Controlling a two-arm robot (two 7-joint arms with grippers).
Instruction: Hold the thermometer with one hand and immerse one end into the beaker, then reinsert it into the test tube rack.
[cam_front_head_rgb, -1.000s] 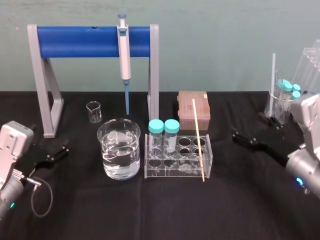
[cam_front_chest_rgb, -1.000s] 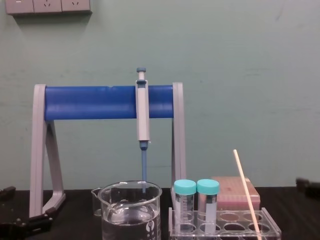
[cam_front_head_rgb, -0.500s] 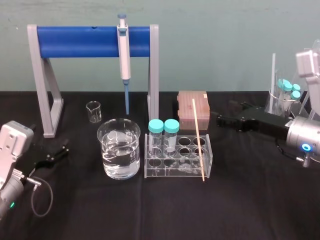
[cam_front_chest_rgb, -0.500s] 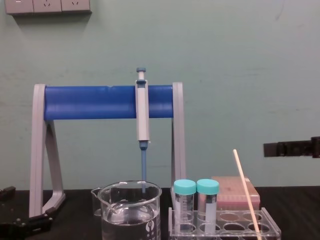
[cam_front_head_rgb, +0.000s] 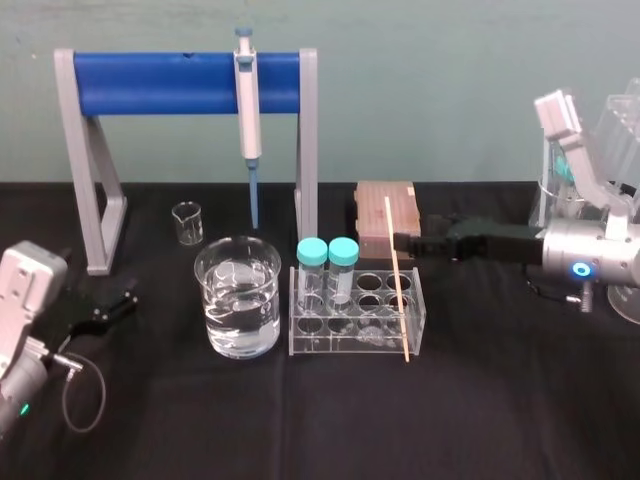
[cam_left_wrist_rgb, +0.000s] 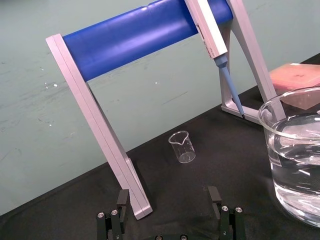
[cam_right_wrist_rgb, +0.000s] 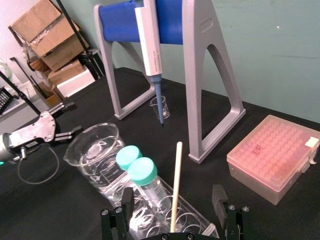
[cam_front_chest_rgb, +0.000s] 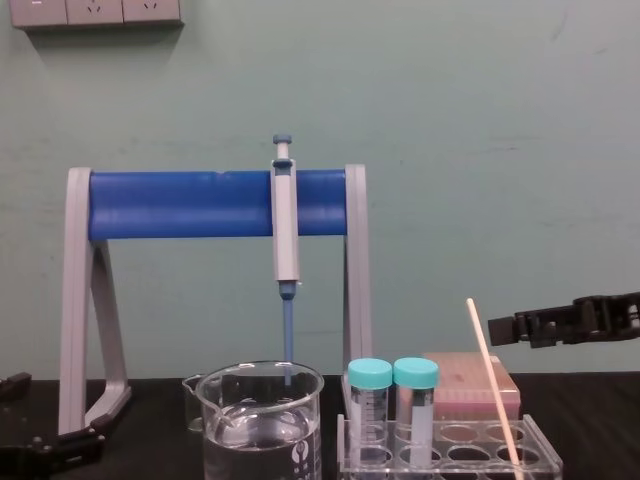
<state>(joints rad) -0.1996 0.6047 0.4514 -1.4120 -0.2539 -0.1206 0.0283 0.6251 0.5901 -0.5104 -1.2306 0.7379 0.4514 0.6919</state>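
My right gripper grabs the wooden stick by its upper part next, leaving the wooden stick's lower end free to dip into the large beaker.
The wooden stick, a thin cream rod, leans in the right end of the clear test tube rack. It also rises from the rack in the chest view as a plain stick. The large beaker with water stands left of the rack. My right gripper is open and level, with its tips just right of the wooden stick's upper part. In the right wrist view the wooden stick stands between the spread fingers of the right gripper, untouched. My left gripper rests open at the table's left.
A grey-and-blue pipette hangs on the blue-barred stand behind the beaker. A small beaker stands under it. Two teal-capped tubes occupy the rack's left end. A pink box lies behind the rack. Glassware stands at far right.
My right gripper has swung in from the right, and its tips have arrived beside the wooden stick's upper part. The left arm and the table's things have not moved.
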